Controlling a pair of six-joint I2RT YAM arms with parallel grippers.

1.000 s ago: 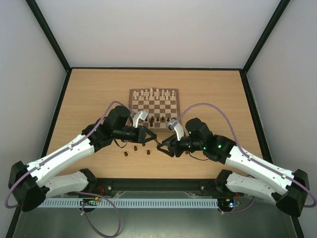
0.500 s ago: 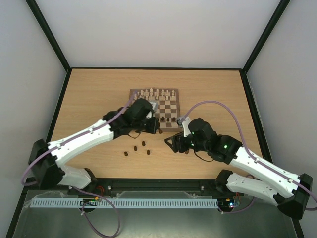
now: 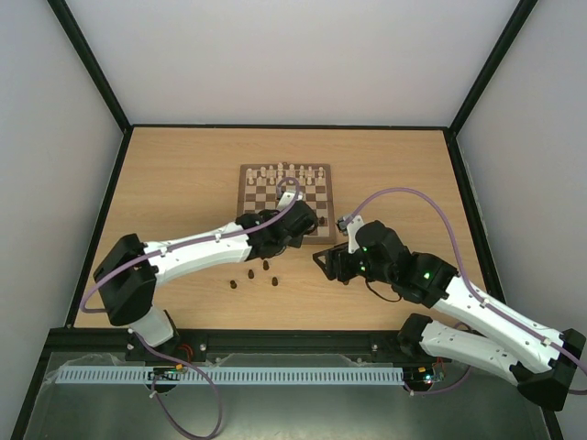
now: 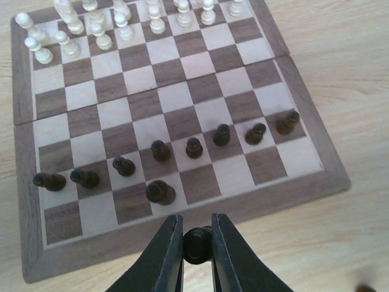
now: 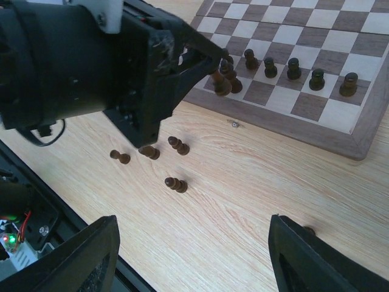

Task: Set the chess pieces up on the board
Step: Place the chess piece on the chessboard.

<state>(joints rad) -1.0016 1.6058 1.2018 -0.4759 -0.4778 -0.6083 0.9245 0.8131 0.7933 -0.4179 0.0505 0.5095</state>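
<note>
The dark piece is above the near edge of the board, so my left gripper should keep holding the dark chess piece (image 4: 196,246) for now. It needs to lower about 7 cm and move about 4 cm outward first, to the free square beside the larger piece, and only then let go.
The board (image 3: 244,188) lies at the table's middle, and its brown border (image 4: 27,243) shows in the left wrist view. Several dark pawns (image 4: 194,147) stand in a row on its near side, with one larger dark piece (image 4: 160,192) in front of them. My left gripper (image 4: 197,244) hangs over the board's near border (image 5: 340,143), shut on a dark chess piece (image 4: 196,246). Several loose dark pieces (image 5: 175,184) lie on the table (image 3: 266,266) to its left. My right gripper (image 5: 194,255) stands wide open above bare tabletop, holding nothing.
Cream chessmen (image 4: 121,24) fill the board's far rows. The left arm's black wrist (image 5: 91,61) crowds the upper left of the right wrist view. One more dark piece (image 5: 309,230) peeks out beside my right finger. The table's black front rail (image 5: 24,201) is close.
The left arm has swung from the loose pieces up to the board's near edge, still shut on its piece. The right gripper has opened wider and drawn back to the right.
</note>
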